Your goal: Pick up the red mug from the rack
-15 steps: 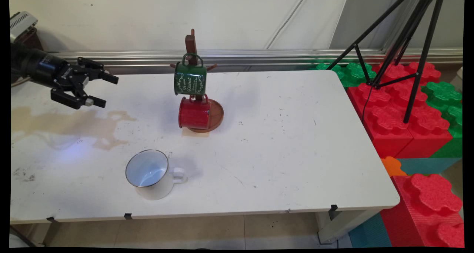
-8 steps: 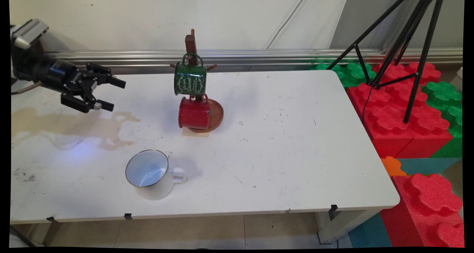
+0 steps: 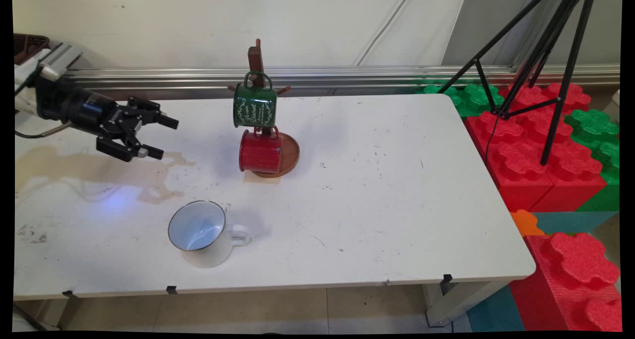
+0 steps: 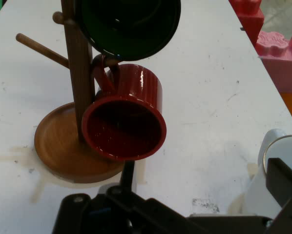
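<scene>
I will lift the red mug off the wooden mug tree (image 3: 258, 61), so my gripper will next grab the mug by its open rim (image 3: 241, 151).
My black gripper (image 3: 164, 138) hangs open above the table's left side, pointing right toward a wooden mug tree (image 3: 258, 61). A green mug (image 3: 255, 105) hangs high on the tree and a red mug (image 3: 260, 151) hangs lower, just over the round wooden base (image 3: 291, 155). In the hand view the red mug (image 4: 125, 119) faces me with its mouth open, the green mug (image 4: 129, 24) above it, the tree's post (image 4: 80, 78) to their left. A white mug (image 3: 202, 233) stands upright near the front edge, handle to the right; the white mug (image 4: 273, 185) shows at the hand view's right edge.
A brownish shadow (image 3: 99, 168) spreads over the table's left part under the gripper. Red and green foam blocks (image 3: 536, 145) and a black tripod (image 3: 540, 56) stand beyond the table's right edge. A metal rail (image 3: 347, 76) runs along the wall behind.
The gripper has travelled to the right and a little lower, closer to the mug tree, staying open. The mugs have not moved.
</scene>
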Robot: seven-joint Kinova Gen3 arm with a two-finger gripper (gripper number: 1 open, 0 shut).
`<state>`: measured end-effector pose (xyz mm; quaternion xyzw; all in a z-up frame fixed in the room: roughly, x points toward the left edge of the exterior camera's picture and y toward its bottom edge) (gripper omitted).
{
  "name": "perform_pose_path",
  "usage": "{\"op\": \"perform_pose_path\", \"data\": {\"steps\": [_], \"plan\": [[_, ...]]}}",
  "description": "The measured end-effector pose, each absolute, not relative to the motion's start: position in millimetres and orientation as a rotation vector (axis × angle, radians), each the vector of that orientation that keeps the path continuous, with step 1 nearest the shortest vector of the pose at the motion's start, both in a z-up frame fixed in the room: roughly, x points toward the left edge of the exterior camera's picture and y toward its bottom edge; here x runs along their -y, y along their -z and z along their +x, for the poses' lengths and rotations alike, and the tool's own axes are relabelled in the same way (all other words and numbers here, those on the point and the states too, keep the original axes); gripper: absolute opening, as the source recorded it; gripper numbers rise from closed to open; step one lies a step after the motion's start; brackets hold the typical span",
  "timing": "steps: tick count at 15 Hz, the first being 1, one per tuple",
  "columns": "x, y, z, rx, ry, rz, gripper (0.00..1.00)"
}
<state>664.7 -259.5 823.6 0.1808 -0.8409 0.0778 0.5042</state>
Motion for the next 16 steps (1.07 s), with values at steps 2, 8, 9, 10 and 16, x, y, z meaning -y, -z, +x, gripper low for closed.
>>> {"op": "perform_pose_path", "data": {"steps": [2,8,9,10,16], "plan": [[261.9,-815.9,662.6,2.028,-0.181,0.433,1.00],[265.4,-792.5,655.6,2.019,-0.148,0.434,1.00],[266.3,-789.0,654.6,2.017,-0.144,0.436,1.00],[267.3,-784.8,653.4,2.015,-0.139,0.439,1.00],[274.0,-766.4,647.5,1.994,-0.124,0.458,1.00]]}}
